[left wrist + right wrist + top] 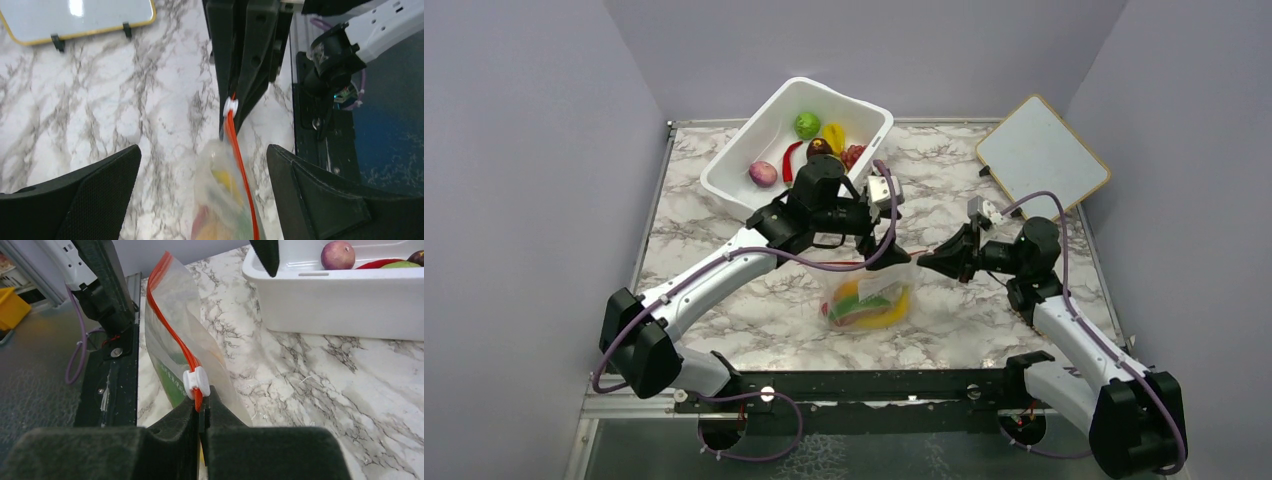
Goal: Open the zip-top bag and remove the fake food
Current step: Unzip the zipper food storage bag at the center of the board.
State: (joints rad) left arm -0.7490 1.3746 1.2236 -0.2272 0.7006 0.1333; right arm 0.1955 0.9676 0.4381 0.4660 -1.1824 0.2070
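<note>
I need to grab the white slider [916,257] [230,106] with my left gripper next, with one finger on each side of the slider. Then I can slide it along the orange-red zip to open the bag.
The zip-top bag [869,290] stands upright at the table's near middle, clear, with the fake food [869,306] in yellow, red and green at its bottom. My right gripper [926,262] is shut on the orange-red zip strip [170,325], pinching it just behind the white slider [196,382], and holds that end of the bag up. My left gripper [202,150] stands wide open above the bag [220,200], one finger on each side of the strip [240,155], touching nothing. A yellow piece [225,180] shows blurred through the plastic.
A white tub [794,140] at the back left holds green, yellow, red and purple toy produce. A whiteboard [1041,150] with a wooden rim lies at the back right. The black mounting rail [874,385] runs along the near edge, close to the bag.
</note>
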